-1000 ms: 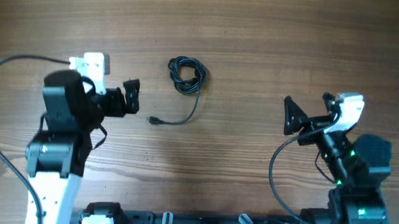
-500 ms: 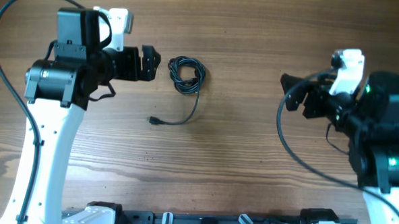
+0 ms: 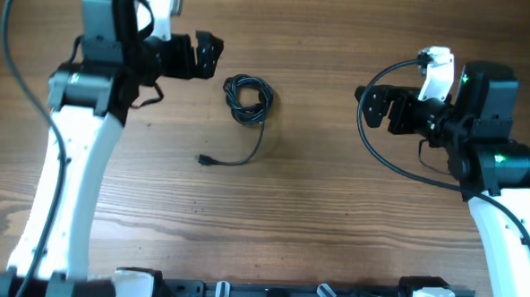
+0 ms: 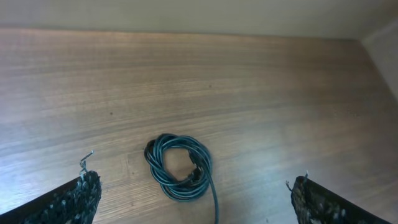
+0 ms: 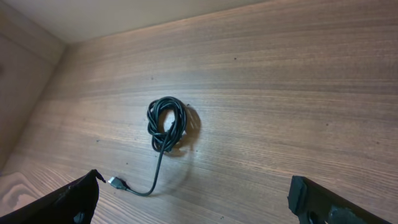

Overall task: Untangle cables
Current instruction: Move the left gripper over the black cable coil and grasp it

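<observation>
My left gripper grabs the coil by its side (image 3: 233, 85) (image 4: 156, 150) opposite the loose tail next, since this leaves the tail side free for my right gripper.
A thin black cable lies on the wooden table as a small coil (image 3: 248, 99) with one loose tail curving down to a small plug (image 3: 205, 160). The coil also shows in the left wrist view (image 4: 179, 168) and the right wrist view (image 5: 167, 124), where the plug (image 5: 116, 182) shows too. My left gripper (image 3: 208, 55) is open and empty, raised up and to the left of the coil. My right gripper (image 3: 375, 103) is open and empty, raised well to the right of the coil. Neither touches the cable.
The wooden table (image 3: 317, 195) runs across the whole view. A black rail with clamps (image 3: 276, 294) lies along the front edge. Each arm's own thick black wire (image 3: 26, 75) loops beside it.
The left arm has risen, and both arms have swung in from the front. The left gripper moved up and right towards the coil; the right gripper moved further in and slightly left. The cable has not moved.
</observation>
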### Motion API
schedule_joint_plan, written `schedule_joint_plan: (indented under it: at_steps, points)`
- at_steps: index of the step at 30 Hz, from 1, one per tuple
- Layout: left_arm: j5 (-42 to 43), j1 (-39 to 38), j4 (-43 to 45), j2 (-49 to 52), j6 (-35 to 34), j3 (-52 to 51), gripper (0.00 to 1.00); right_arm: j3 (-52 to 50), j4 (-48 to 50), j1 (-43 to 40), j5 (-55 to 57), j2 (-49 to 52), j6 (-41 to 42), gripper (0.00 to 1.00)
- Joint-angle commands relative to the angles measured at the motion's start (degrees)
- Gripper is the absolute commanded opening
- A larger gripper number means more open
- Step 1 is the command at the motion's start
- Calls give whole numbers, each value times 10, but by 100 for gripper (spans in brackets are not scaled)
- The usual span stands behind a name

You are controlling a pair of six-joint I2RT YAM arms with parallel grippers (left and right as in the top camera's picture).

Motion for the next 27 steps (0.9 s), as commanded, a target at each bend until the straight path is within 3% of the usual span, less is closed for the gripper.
schedule_joint_plan:
  at_steps: [1, 3, 6, 15, 18, 21, 24, 27]
  points:
    - [6, -2, 28, 68, -39, 5, 93, 14, -4, 2, -16, 2, 5, 100]
    - [6, -2, 49, 98, -63, 5, 84, 14, -11, 2, -15, 2, 5, 100]
    - [7, -2, 84, 141, -98, 5, 84, 14, -12, 2, -15, 2, 5, 100]
    - [-22, -43, 130, 195, -103, 5, 76, 11, -27, 2, -15, 2, 7, 100]
    - [-94, -55, 124, 211, -158, 5, 75, 9, -26, 2, -15, 3, 8, 100]
    - [-102, -58, 111, 228, -198, 5, 70, 9, -26, 2, -13, 3, 22, 100]
    - [-108, -63, 88, 242, -212, 5, 58, 9, -26, 2, -13, 3, 22, 100]
    - [-163, -67, 54, 258, -279, 4, 56, 9, -26, 2, -13, 3, 22, 100]
